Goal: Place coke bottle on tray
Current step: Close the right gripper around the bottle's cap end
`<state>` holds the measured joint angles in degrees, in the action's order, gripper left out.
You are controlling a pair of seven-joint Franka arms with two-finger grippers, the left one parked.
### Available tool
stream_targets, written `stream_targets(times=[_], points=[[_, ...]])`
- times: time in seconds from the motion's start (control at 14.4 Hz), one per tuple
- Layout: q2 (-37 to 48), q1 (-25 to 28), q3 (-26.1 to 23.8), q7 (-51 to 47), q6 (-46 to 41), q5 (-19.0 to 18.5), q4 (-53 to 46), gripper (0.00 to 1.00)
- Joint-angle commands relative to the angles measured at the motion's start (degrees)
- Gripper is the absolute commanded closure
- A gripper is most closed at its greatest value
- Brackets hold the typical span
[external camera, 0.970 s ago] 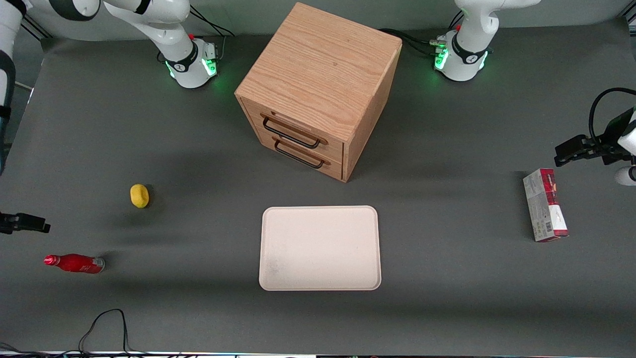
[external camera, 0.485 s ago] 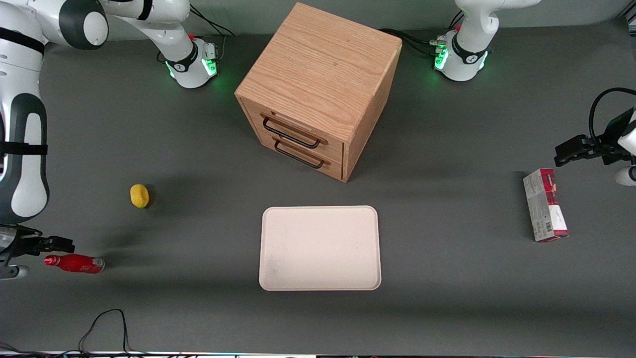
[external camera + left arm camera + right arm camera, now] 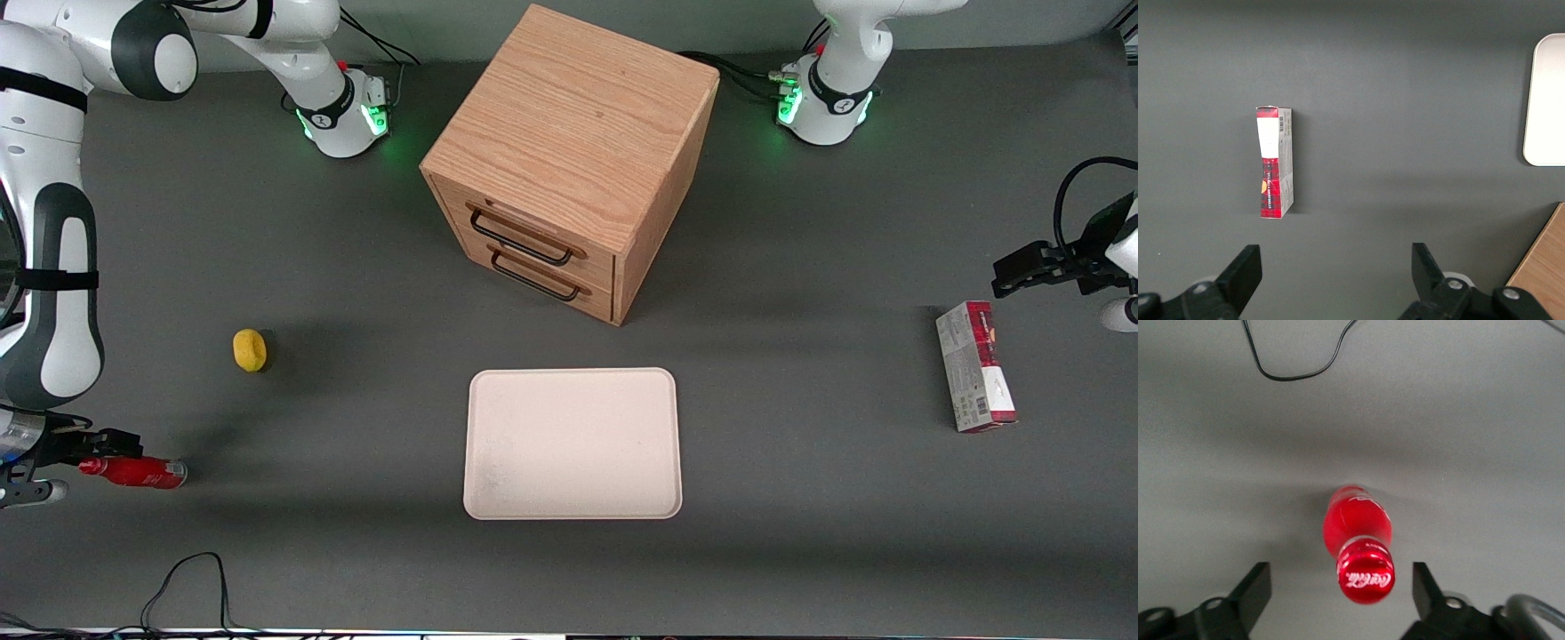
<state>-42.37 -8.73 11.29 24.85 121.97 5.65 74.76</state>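
I need to grab the coke bottle by its red cap end [image 3: 92,466] with my right gripper next. Then I can place it on the tray [image 3: 573,443].
The coke bottle [image 3: 135,471] stands upright on the grey table, toward the working arm's end, with its red cap pointing up at my gripper. My right gripper [image 3: 82,462] is low at the cap end and open. In the right wrist view the bottle [image 3: 1358,520] points at the camera. Its cap [image 3: 1365,576] sits between the two spread fingers [image 3: 1257,588] of the gripper [image 3: 1339,590], nearer one finger, touching neither. The cream-white tray [image 3: 573,443] lies bare at the table's middle, in front of the cabinet. Its edge shows in the left wrist view [image 3: 1546,100].
A yellow lemon [image 3: 250,349] lies farther from the camera than the bottle. A wooden drawer cabinet [image 3: 569,160] stands above the tray. A red-and-grey carton [image 3: 975,364] [image 3: 1274,163] lies toward the parked arm's end. A black cable [image 3: 182,578] [image 3: 1298,360] loops near the front edge.
My right arm has swung in over the table's end. The gripper has dropped from above the bottle to its cap end. The bottle has not moved.
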Motion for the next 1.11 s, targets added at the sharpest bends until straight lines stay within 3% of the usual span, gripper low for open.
stream_targets(times=[0.0,0.14,0.62,0.76,1.04], points=[[-1.7,-0.8,-0.6,1.8,0.9,1.3,-2.3,0.66],[-1.9,-0.8,-0.6,1.5,1.0,1.3,-3.1,1.00],[-0.8,0.3,-0.6,-2.4,-0.4,0.9,-3.5,1.00],[1.5,2.0,-0.5,-7.5,-5.1,0.4,-4.8,1.00],[5.9,5.4,-0.5,-19.2,-22.9,0.3,-14.6,1.00]])
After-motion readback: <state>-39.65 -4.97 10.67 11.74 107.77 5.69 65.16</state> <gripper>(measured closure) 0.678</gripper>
